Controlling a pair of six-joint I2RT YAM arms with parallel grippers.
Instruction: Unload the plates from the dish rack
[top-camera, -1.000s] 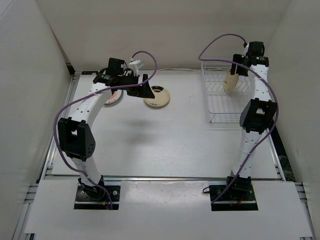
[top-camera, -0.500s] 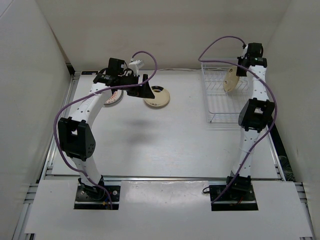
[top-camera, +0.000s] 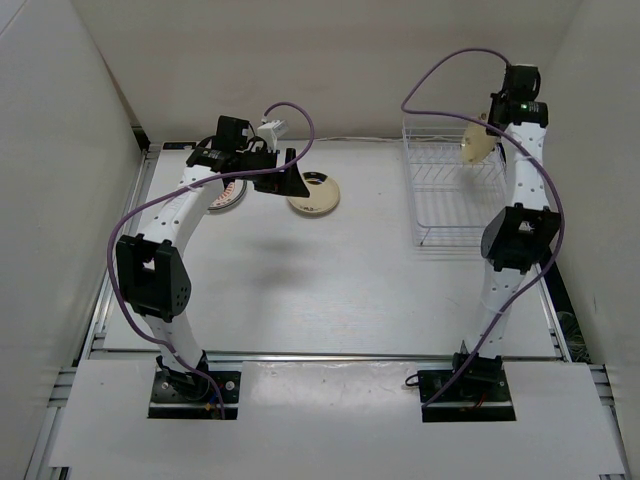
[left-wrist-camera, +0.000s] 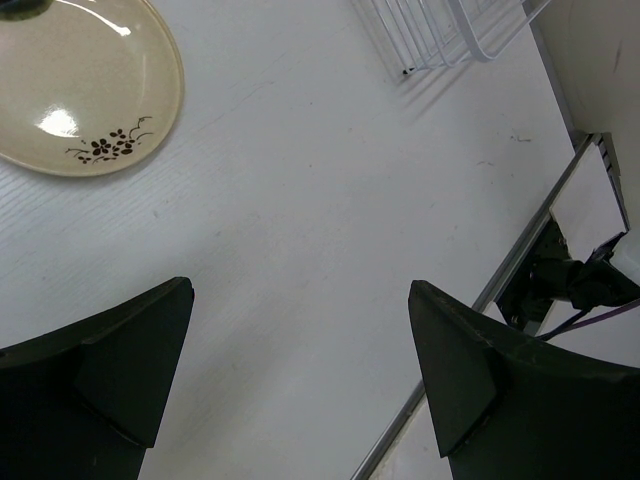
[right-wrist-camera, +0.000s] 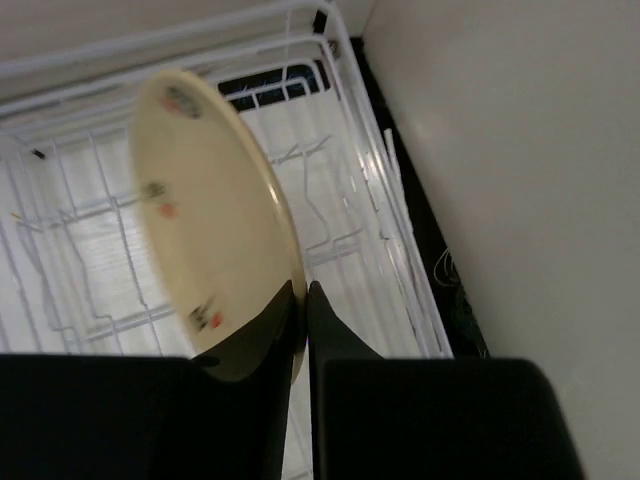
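Next, the left gripper reaches the cream-yellow plate and grabs the plate's rim opposite my right gripper, so the plate's side stays free for stacking.
My right gripper is shut on the rim of a cream-yellow plate with small dark and orange marks. It holds the plate on edge above the white wire dish rack. From above, this plate hangs over the rack's far end, under my right gripper. No other plate shows in the rack. My left gripper hovers open over the table's far left with nothing between its fingers. A cream plate lies just beyond it, and a flower-painted cream plate shows in the left wrist view. A red-patterned plate lies partly under the left arm.
White walls close in the table on the left, back and right, and the right wall runs close beside the rack. A metal rail borders the table's near edge. The rack's corner shows at the top of the left wrist view.
My right gripper has shut on the cream plate and lifted it up and back out of the rack. The left arm has not moved.
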